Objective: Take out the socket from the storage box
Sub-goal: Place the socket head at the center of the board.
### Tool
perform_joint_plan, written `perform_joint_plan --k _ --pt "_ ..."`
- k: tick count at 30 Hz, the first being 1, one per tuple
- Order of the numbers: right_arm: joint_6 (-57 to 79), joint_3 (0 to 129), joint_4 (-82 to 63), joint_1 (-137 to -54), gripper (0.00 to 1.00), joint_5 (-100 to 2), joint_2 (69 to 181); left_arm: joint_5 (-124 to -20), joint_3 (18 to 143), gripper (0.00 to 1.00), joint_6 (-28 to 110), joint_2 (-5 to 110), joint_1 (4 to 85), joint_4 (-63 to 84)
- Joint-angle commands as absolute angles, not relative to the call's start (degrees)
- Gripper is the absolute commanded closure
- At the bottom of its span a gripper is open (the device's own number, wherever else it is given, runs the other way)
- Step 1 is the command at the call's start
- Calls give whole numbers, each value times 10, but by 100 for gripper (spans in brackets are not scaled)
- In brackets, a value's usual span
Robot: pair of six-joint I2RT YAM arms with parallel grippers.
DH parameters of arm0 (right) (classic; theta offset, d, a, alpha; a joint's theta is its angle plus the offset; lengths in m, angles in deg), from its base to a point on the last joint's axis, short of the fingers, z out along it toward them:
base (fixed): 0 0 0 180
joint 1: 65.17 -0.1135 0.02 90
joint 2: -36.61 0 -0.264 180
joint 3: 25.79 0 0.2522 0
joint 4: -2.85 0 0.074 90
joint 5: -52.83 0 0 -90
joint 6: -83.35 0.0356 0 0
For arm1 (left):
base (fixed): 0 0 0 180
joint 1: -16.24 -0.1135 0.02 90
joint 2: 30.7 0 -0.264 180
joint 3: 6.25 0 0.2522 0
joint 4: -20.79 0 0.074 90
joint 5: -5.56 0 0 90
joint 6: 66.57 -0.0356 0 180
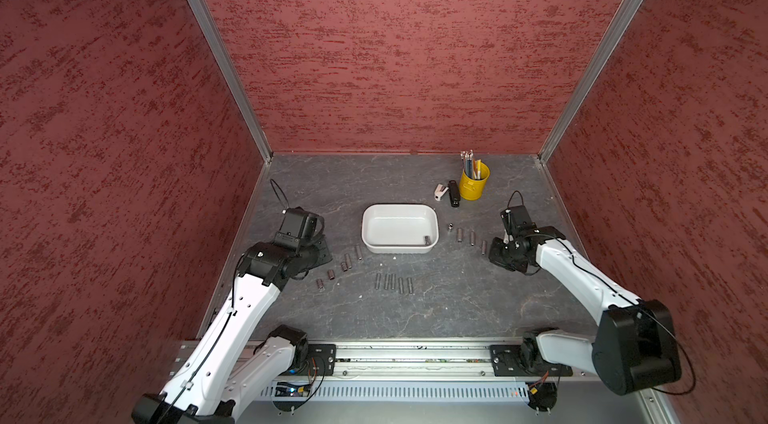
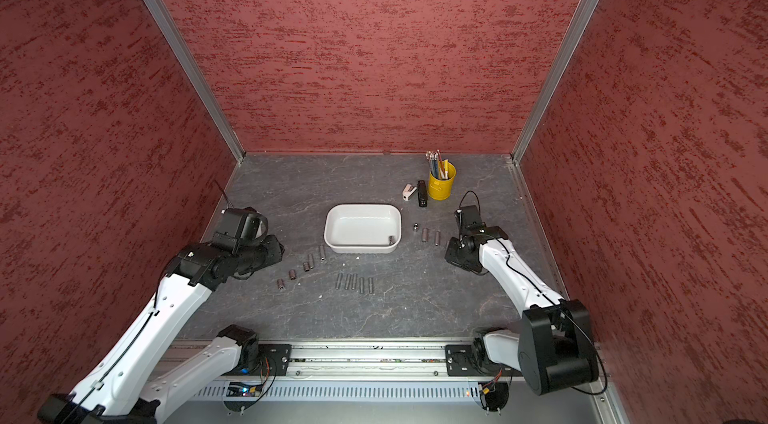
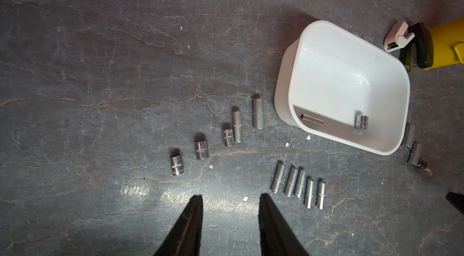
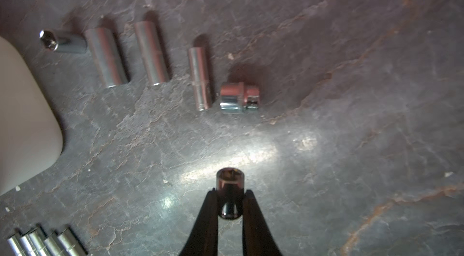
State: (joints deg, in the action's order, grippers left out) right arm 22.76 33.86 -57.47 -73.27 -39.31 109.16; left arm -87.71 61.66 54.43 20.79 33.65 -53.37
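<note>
My right gripper needs to lower the socket about 5 cm to the spot beside the row's end before letting it go. The socket is hanging above the table and would land short.
The white storage box (image 1: 399, 206) (image 2: 361, 206) sits mid-table, and its rim (image 3: 283, 96) shows in the left wrist view. One short chrome socket (image 1: 427, 240) (image 2: 391, 239) (image 3: 361, 122) lies inside, in its near right corner. My right gripper (image 4: 230, 192) is shut on another short socket (image 4: 229, 179), held above bare table to the right of the box. In the top views its fingers are hidden under the right wrist (image 1: 513, 253). My left gripper (image 3: 231, 198) is open and holds nothing, over the table left of the box.
Loose sockets lie around the box: a row to its left (image 1: 347, 261), a front row (image 1: 392, 282) and a row to its right (image 1: 471, 237) (image 4: 150, 52). A yellow pencil bucket (image 1: 473, 182), a black stapler (image 1: 454, 193) and a white staple remover (image 1: 440, 192) stand behind.
</note>
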Motion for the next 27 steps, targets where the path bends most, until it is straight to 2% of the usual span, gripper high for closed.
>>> perform_joint_plan --k 1,11,27 --pt "208 334 -557 -697 95 -388 1088 -876 610 60 535 207 334 -526" --pt "205 330 -548 -661 91 -387 1122 -874 609 60 534 207 334 -525" --pt "204 319 -526 -660 85 -389 1185 -870 608 59 532 209 333 -524"
